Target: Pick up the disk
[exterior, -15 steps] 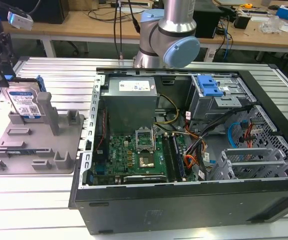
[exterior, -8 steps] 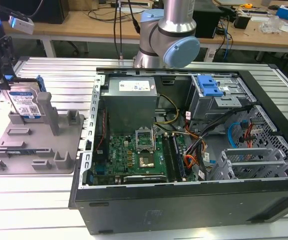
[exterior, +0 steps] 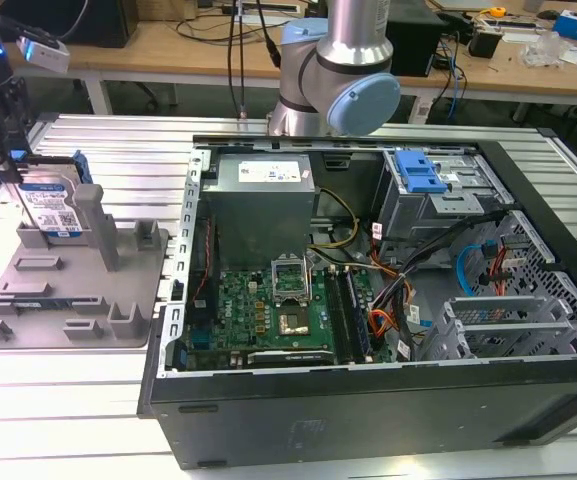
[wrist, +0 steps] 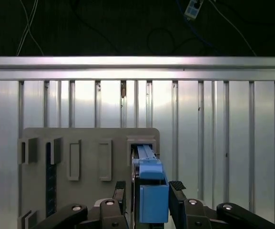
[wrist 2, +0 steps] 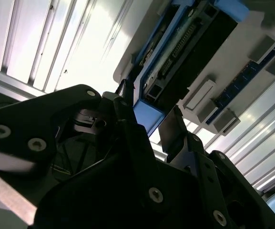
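My gripper closes on the disk now, since my fingers stand beside the blue bar of the disk (exterior: pixel 52 208).
The disk (exterior: pixel 52 208) stands on edge in a slot at the back of the grey holder tray (exterior: pixel 68 305), at the exterior view's left, its blue-and-white label facing the camera. My gripper (exterior: pixel 15 168) comes down on it from above, at the disk's upper corner. In the first wrist view the disk's blue rail end (wrist: pixel 152 198) sits between my two dark fingers (wrist: pixel 177 190), which straddle it with narrow gaps. The second wrist view shows the same blue end (wrist 2: pixel 148 117) between the fingers (wrist 2: pixel 174 131). The gripper is open around the disk, which is still seated in the holder.
An open computer case (exterior: pixel 368 300) with motherboard, cables and a blue drive-bay bracket (exterior: pixel 418 172) fills the middle and the exterior view's right. The arm's base (exterior: pixel 338 70) stands behind it. The tray has upright posts (exterior: pixel 103 225) beside the disk. The ribbed metal table (wrist: pixel 213 124) extends around.
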